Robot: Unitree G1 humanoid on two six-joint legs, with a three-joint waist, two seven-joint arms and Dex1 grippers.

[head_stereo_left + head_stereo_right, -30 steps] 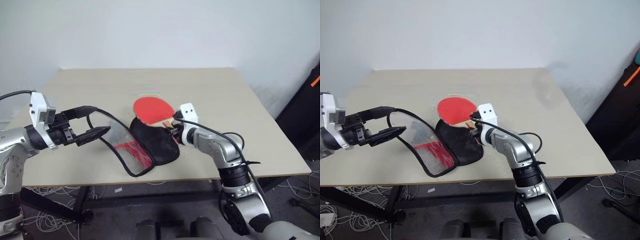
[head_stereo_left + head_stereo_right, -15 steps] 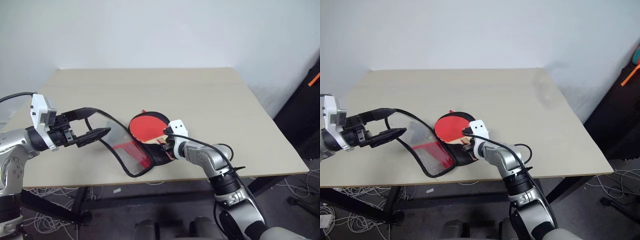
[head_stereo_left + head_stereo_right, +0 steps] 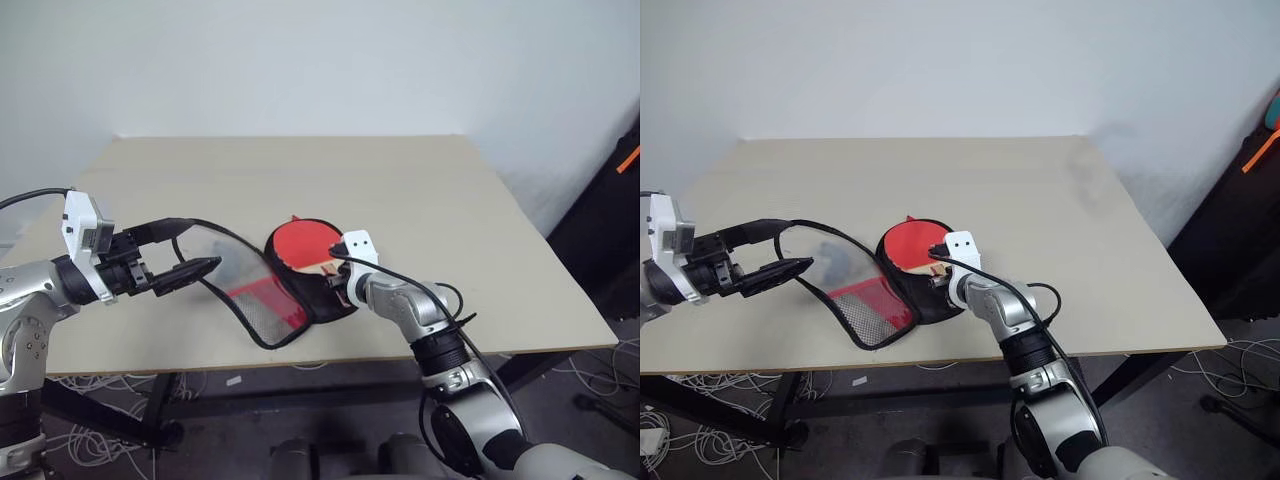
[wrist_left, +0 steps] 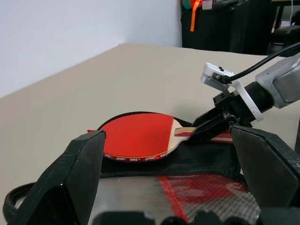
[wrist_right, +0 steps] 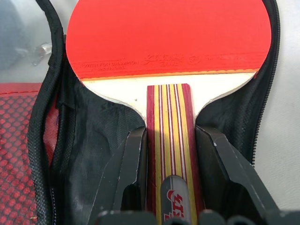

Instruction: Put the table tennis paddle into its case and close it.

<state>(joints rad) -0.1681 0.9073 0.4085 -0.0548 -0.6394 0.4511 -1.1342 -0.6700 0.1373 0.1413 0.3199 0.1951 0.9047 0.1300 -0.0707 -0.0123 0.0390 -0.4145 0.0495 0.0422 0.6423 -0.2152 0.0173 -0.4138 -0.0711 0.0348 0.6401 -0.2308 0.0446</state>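
My right gripper should open now and let go of the paddle. The red blade (image 5: 168, 37) is over the black lining (image 5: 101, 117) inside the case's zipper rim.
The table tennis paddle (image 3: 303, 242) lies with its red blade over the black lining of the open case (image 3: 322, 300), inside the zipper rim. My right gripper (image 5: 168, 136) is shut on the striped wooden handle, one finger on each side. The case's mesh flap (image 3: 255, 295) is raised to the left. My left gripper (image 3: 200, 242) stands open wide at that flap. The flap's black rim runs under its upper finger and the mesh lies below and beyond the fingers. The left wrist view looks over the flap at the paddle (image 4: 136, 136) and the right gripper (image 4: 211, 126).
The case rests near the front middle of a beige table (image 3: 420, 180), close to the front edge. Dark equipment with an orange strap (image 3: 615, 200) stands off the table's right side. Cables lie on the floor under the table.
My right gripper has carried the paddle down and toward the case, so the blade now sits over the black lining instead of beyond it. The left gripper and flap have stayed still.
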